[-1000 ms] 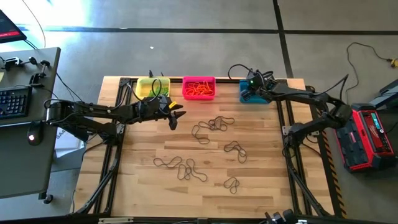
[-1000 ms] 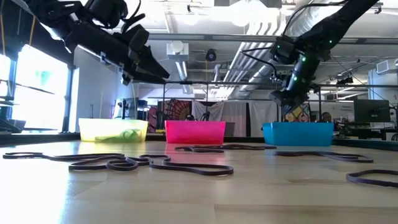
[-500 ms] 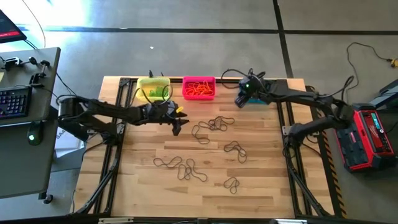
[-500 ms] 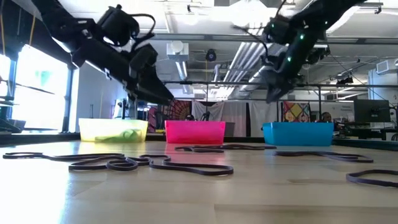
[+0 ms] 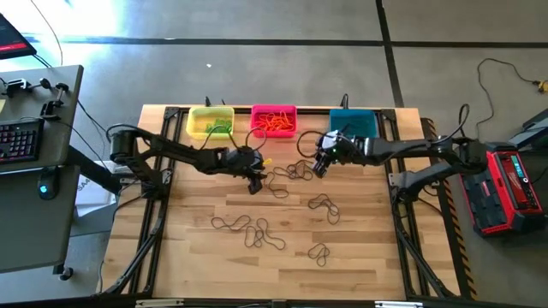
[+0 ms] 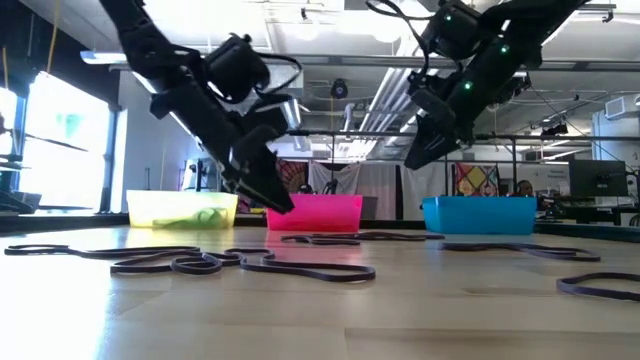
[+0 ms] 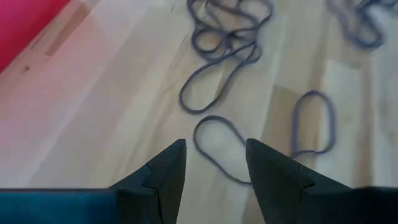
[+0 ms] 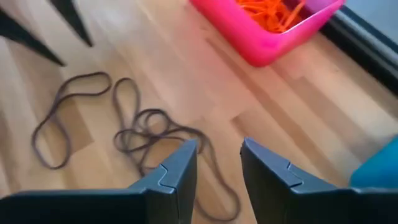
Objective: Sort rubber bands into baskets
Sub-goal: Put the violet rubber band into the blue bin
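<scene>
My left gripper is going to pick up a loose dark rubber band by its loop next, to sort it into the teal basket.
Dark rubber bands lie loose on the wooden table: a tangle in the middle, others nearer the front. At the far edge stand three baskets: yellow with green bands, pink with orange bands, and teal. My left gripper hangs open, slanting down, just left of the tangle, with one dark loop on the table beyond its fingertips. My right gripper is open above the tangle's right side and holds nothing.
More dark bands lie near the front. The table's black frame rails run along its left and right sides. A desk with a keyboard stands left of the table, and a red case stands to its right.
My left gripper has gone from in front of the yellow basket toward the table's right and down, tipping steeper, to the left of the tangle. My right gripper has swung from above the teal basket toward the left and near side, to the tangle's right side.
</scene>
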Motion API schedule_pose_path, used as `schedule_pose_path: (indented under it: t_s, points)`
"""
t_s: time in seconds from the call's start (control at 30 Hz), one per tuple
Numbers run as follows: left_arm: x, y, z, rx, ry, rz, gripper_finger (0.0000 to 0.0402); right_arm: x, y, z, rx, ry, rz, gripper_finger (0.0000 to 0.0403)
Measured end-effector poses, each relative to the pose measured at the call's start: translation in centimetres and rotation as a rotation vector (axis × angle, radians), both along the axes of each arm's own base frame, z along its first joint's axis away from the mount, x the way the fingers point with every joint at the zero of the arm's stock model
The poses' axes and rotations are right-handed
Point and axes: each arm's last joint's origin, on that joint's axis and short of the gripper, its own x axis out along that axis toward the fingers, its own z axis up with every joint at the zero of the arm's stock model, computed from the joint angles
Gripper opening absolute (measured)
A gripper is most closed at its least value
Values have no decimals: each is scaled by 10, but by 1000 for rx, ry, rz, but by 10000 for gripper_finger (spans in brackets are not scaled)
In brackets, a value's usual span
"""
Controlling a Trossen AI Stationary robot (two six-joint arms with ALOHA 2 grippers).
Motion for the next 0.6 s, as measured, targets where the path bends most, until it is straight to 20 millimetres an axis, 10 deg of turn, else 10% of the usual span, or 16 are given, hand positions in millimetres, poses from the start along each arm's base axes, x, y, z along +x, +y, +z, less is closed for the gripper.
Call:
schedule_pose_path:
  t_s: [0.6]
  points:
    - [34, 6, -20, 94, 215, 5, 147, 5, 11, 1, -6, -42, 34, 113]
